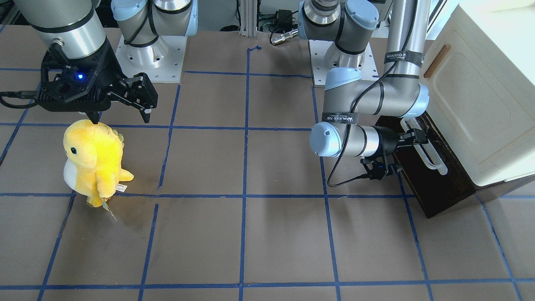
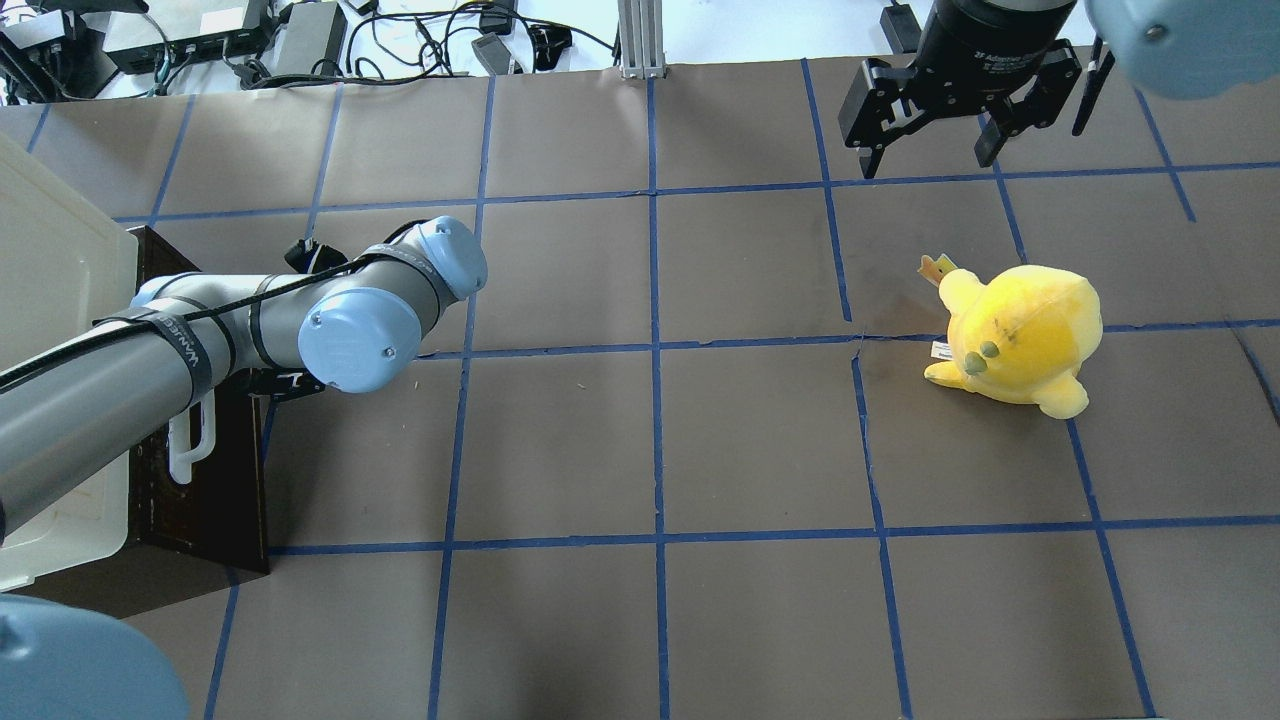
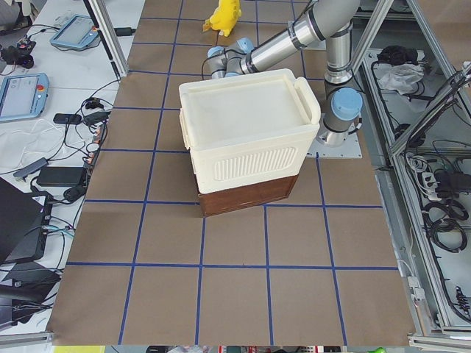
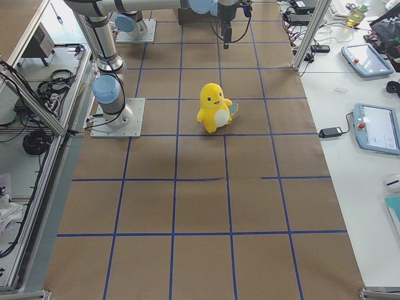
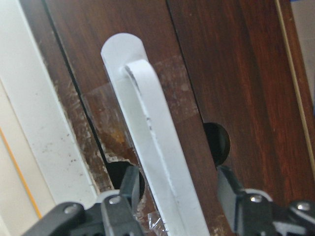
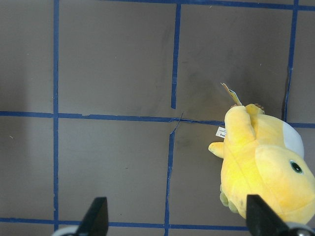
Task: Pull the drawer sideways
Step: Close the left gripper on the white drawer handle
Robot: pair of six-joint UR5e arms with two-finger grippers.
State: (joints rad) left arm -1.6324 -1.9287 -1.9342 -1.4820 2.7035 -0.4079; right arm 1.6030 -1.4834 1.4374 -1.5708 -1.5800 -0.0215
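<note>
My left gripper should next grab the drawer's raised white bar to pull the drawer. The bar is narrow enough for my fingers, while the drawer front is wide and flat.
The drawer (image 1: 447, 179) has a dark brown wooden front and a long white bar handle (image 1: 432, 156). It sits at the bottom of a cream cabinet (image 1: 485, 108). My left gripper (image 1: 419, 138) is at the handle. In the left wrist view the handle (image 5: 157, 142) runs between the two fingers, and my left gripper (image 5: 179, 206) is open around it, with a gap on both sides. The drawer front also shows in the overhead view (image 2: 215, 480). My right gripper (image 2: 927, 160) is open and empty above the table, far from the drawer.
A yellow plush toy (image 1: 94, 161) stands on the brown paper-covered table just below my right gripper (image 1: 121, 117); it also shows in the right wrist view (image 6: 266, 167). The cabinet door has a small brown wooden handle (image 1: 436, 60). Blue tape lines grid the table.
</note>
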